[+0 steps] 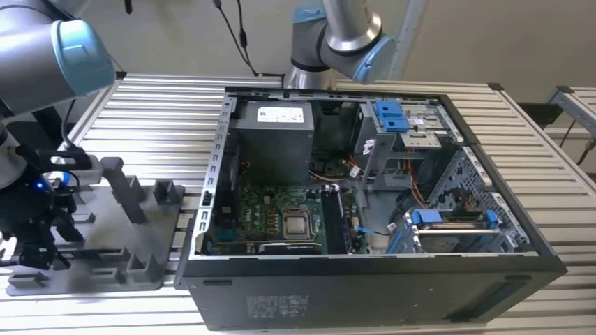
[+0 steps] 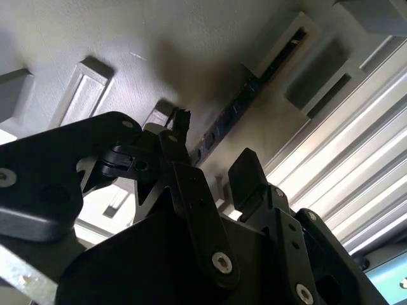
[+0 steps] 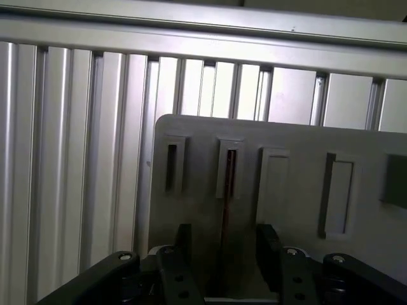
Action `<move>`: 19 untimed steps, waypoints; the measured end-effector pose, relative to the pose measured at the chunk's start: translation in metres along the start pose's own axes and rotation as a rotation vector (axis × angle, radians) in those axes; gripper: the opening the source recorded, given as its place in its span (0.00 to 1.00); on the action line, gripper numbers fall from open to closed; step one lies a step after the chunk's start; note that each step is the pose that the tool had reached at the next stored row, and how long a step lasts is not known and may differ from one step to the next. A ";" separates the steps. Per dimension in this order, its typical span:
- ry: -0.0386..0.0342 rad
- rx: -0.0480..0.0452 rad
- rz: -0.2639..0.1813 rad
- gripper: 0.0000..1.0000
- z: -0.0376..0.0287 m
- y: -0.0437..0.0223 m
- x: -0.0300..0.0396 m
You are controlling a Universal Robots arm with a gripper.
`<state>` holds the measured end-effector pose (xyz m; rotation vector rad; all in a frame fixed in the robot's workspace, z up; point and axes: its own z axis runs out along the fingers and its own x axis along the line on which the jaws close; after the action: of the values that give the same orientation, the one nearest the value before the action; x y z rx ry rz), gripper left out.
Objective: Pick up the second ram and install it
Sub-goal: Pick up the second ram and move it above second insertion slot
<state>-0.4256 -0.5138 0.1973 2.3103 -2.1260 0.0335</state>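
The gripper grabs the second ram near the middle (image 3: pixel 220 267) of its length next, to install it in the computer.
The second ram (image 3: pixel 227 184) is a thin dark stick standing on edge in a slot of the grey fixture plate (image 3: pixel 292 140). In the second wrist view the ram (image 2: pixel 238 101) runs as a dark strip across the plate (image 2: pixel 114 51). My gripper (image 3: pixel 226 235) hangs low over it, open. One black finger (image 3: pixel 184 244) is on each side of the stick, with a gap to each. In the second wrist view the gripper (image 2: pixel 213 143) straddles the strip the same way. In the exterior view the gripper (image 1: pixel 39 255) is over the fixture plate (image 1: pixel 102 269), at that view's left.
An open computer case (image 1: pixel 373 279) lies at the exterior view's right, with the motherboard (image 1: pixel 279 216), memory slots (image 1: pixel 337 222) and a grey power-supply box (image 1: pixel 272 139) inside. Grey upright posts (image 1: pixel 125 192) stand on the plate. A second arm (image 1: pixel 336 35) stands behind the case on the slatted table (image 1: pixel 158 118).
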 end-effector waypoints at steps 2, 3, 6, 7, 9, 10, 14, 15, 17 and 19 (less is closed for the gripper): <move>0.0001 0.0011 0.000 0.54 0.0009 0.0000 0.0000; 0.0002 0.0018 0.000 0.54 0.0014 0.0000 0.0000; 0.0004 0.0031 0.000 0.54 0.0018 0.0001 -0.0001; 0.0004 0.0033 0.000 0.54 0.0018 0.0001 -0.0001; 0.0003 0.0035 0.000 0.54 0.0020 0.0001 -0.0001; 0.0003 0.0035 0.000 0.54 0.0019 0.0001 -0.0001; 0.0003 0.0037 0.000 0.51 0.0019 0.0001 0.0000; 0.0003 0.0037 0.000 0.45 0.0019 0.0001 -0.0001; 0.0003 0.0038 0.000 0.39 0.0019 0.0001 -0.0001; 0.0003 0.0038 0.000 0.33 0.0019 0.0001 0.0000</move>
<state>-0.4257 -0.5138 0.1954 2.3122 -2.1277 0.0379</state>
